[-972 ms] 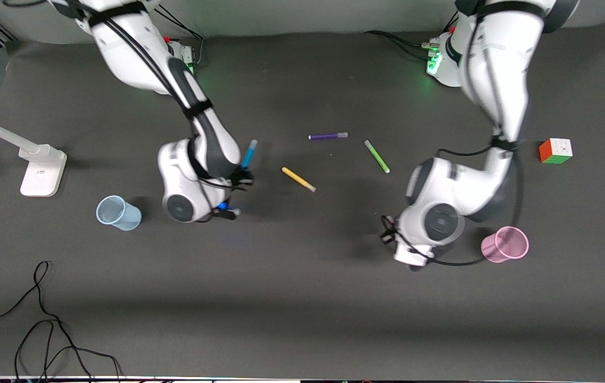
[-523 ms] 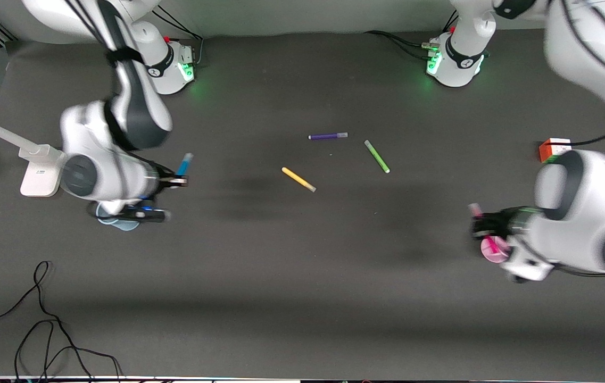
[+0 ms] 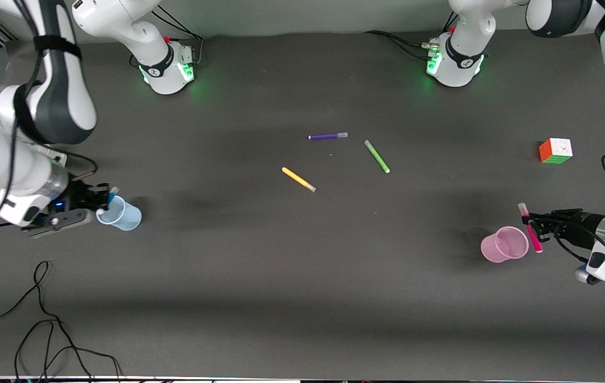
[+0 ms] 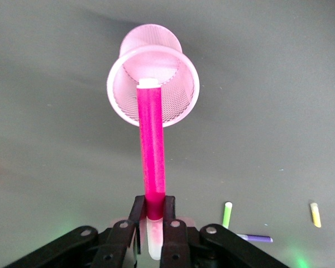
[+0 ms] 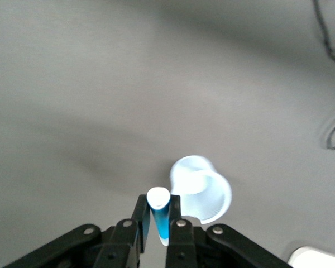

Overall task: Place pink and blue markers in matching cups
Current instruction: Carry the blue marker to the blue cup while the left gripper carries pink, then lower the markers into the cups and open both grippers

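The pink marker's lower end (image 3: 538,249) hangs short of the pale pink cup's rim (image 3: 513,242). First, my left gripper should lower the marker about 8 cm before releasing it into the cup.
My right gripper (image 3: 101,203) is shut on the blue marker (image 3: 111,198), held upright at the rim of the pale blue cup (image 3: 121,214), which stands near the right arm's end of the table. In the right wrist view the marker (image 5: 159,215) sits between the fingers (image 5: 158,206), beside the cup (image 5: 204,192). My left gripper (image 3: 532,223) is shut on the pink marker (image 3: 535,242), just beside the pale pink cup (image 3: 504,244) toward the left arm's end. In the left wrist view the marker (image 4: 152,145) points at the cup's mouth (image 4: 176,106) from the gripper (image 4: 154,207).
A purple pen (image 3: 328,136), a green pen (image 3: 376,156) and a yellow pen (image 3: 298,179) lie mid-table. A colour cube (image 3: 555,150) sits farther from the camera than the pink cup. A black cable (image 3: 41,319) trails near the front edge at the right arm's end.
Both arms swung outward from mid-table. The right gripper carried the blue marker to the blue cup's rim. The left gripper carried the pink marker across to beside the pink cup.
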Tool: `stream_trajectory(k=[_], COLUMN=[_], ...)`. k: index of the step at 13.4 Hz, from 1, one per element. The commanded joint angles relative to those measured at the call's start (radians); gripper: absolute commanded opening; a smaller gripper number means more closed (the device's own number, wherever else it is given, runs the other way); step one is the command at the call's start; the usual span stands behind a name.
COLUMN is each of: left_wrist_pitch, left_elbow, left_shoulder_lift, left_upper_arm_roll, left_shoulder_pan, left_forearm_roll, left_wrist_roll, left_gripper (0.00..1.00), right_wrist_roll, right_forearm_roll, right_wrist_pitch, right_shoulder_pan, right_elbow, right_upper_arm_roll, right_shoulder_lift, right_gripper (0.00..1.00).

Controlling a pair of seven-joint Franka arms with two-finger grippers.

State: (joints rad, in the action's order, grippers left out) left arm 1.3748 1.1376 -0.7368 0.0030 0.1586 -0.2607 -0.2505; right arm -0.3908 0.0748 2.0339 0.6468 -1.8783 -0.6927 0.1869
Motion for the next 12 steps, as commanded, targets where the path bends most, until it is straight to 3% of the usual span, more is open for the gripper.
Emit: stream_trajectory(k=[1, 5, 9, 10, 11, 12], left_wrist_pitch=[-0.020, -0.022, -0.020, -0.019, -0.014, -0.010], left_elbow=[-0.035, -0.035, -0.030, -0.027, -0.026, -0.025], left_shoulder_lift=[-0.047, -0.081, -0.096, -0.099, -0.107, -0.114], left_upper_arm_roll=[-0.009, -0.011, -0.011, -0.011, -0.011, -0.011], left_shoulder_pan=[0.018, 0.044, 0.045, 0.047, 0.047, 0.048], left_forearm_roll=[-0.043, -0.081, -0.083, -0.084, -0.084, -0.084], left_wrist_roll=[0.002, 0.005, 0.010, 0.010, 0.011, 0.022], left_gripper=[0.00, 0.00, 0.00, 0.00, 0.00, 0.00], right_wrist_roll=[-0.133, -0.177, -0.264, -0.264, -0.264, -0.264], right_forearm_roll=[0.009, 0.075, 0.160, 0.160, 0.161, 0.161], right_wrist_pitch=[0.214, 0.370, 0.405, 0.405, 0.405, 0.404], right_shoulder_pan=[0.013, 0.008, 0.007, 0.007, 0.005, -0.006], right_elbow=[-0.190, -0.317, -0.325, -0.325, -0.325, -0.325], right_upper_arm_roll=[-0.051, -0.056, -0.061, -0.061, -0.061, -0.061], right_shoulder_lift=[-0.064, -0.075, -0.052, -0.049, -0.046, -0.040], right_gripper=[0.00, 0.00, 0.00, 0.09, 0.55, 0.94])
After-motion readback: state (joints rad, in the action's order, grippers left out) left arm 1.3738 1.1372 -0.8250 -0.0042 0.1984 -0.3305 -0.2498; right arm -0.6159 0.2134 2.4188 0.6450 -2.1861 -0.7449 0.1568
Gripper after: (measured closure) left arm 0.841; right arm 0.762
